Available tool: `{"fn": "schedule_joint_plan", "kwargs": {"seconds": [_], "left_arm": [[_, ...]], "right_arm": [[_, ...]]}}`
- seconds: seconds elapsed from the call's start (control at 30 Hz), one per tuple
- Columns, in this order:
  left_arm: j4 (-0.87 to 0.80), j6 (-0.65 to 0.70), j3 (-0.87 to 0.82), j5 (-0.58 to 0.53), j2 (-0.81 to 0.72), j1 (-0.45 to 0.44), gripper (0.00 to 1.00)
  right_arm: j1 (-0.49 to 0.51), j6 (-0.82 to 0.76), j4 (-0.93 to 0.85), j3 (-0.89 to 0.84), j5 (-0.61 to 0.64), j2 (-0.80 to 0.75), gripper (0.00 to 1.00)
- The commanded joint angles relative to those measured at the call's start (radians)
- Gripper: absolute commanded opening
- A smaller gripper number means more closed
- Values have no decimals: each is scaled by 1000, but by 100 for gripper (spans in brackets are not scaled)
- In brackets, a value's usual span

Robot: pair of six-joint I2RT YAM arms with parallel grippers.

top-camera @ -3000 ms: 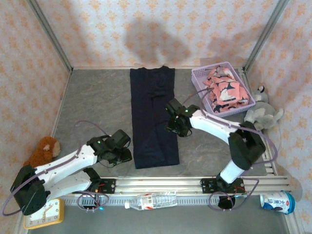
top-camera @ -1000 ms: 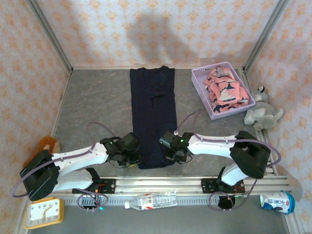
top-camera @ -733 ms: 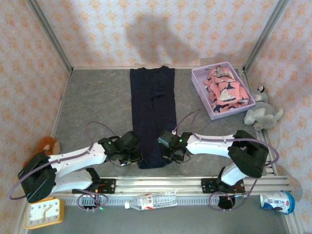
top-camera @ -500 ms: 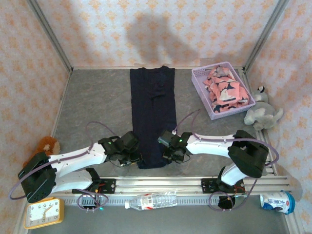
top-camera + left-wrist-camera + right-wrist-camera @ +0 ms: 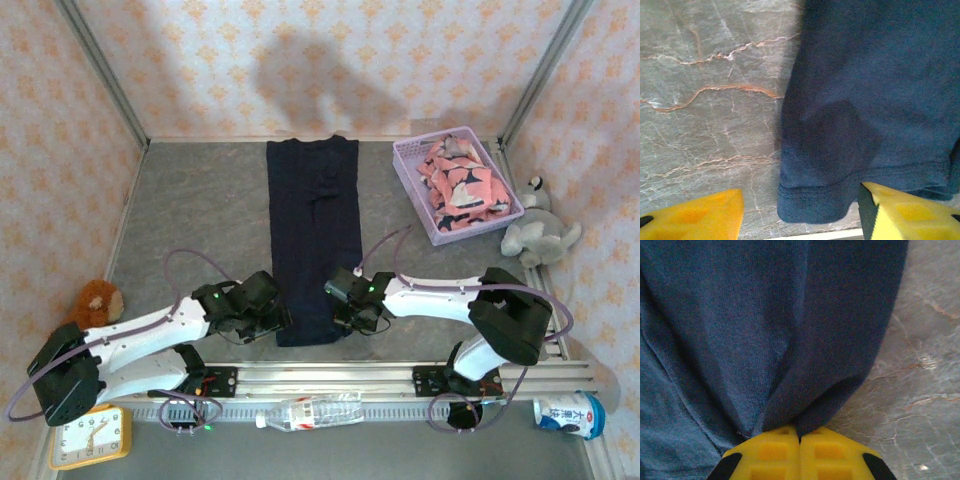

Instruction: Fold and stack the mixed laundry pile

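I need to fold the cloth's near end evenly over, so my left gripper should next grab the navy cloth's free near corner (image 5: 284,338) (image 5: 805,204), opposite my right gripper's corner.
The dark navy cloth (image 5: 315,230) lies flat as a long strip down the middle of the table. My left gripper (image 5: 278,322) is at its near left corner. In the left wrist view the yellow fingers (image 5: 700,212) stand wide apart and the hemmed corner (image 5: 815,202) lies on the table between them; this gripper (image 5: 800,210) is open. My right gripper (image 5: 345,318) is at the near right corner. In the right wrist view it (image 5: 800,432) is shut on a pinched fold of the navy cloth (image 5: 765,330). The salmon-pink shark-print cloth (image 5: 460,185) lies bunched in the basket.
A lavender basket (image 5: 412,165) stands at the back right, a grey plush toy (image 5: 540,235) beside it. A brown plush (image 5: 95,300) sits at the left wall. The metal rail (image 5: 400,378) runs along the near edge, with a clock (image 5: 90,440), a bottle (image 5: 310,412) and a can (image 5: 570,415) below it.
Both arms came down to the cloth's near end. In the last half second the left jaws opened over the near left corner. The right gripper has shut on its fold.
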Motion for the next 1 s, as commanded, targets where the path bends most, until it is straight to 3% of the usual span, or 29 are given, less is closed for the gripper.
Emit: {"fn": "schedule_joint_plan", "kwargs": {"seconds": [0.0, 0.37, 0.77, 0.97], "left_arm": [[22, -2, -19, 15, 19, -6, 52], [68, 18, -11, 45, 110, -13, 41], [55, 76, 45, 34, 179, -10, 0], [8, 101, 68, 14, 96, 61, 0]], "right_arm": [[6, 5, -4, 5, 14, 18, 0], [5, 19, 10, -4, 15, 19, 0], [7, 21, -18, 18, 22, 3, 0], [5, 41, -38, 43, 79, -65, 0]]}}
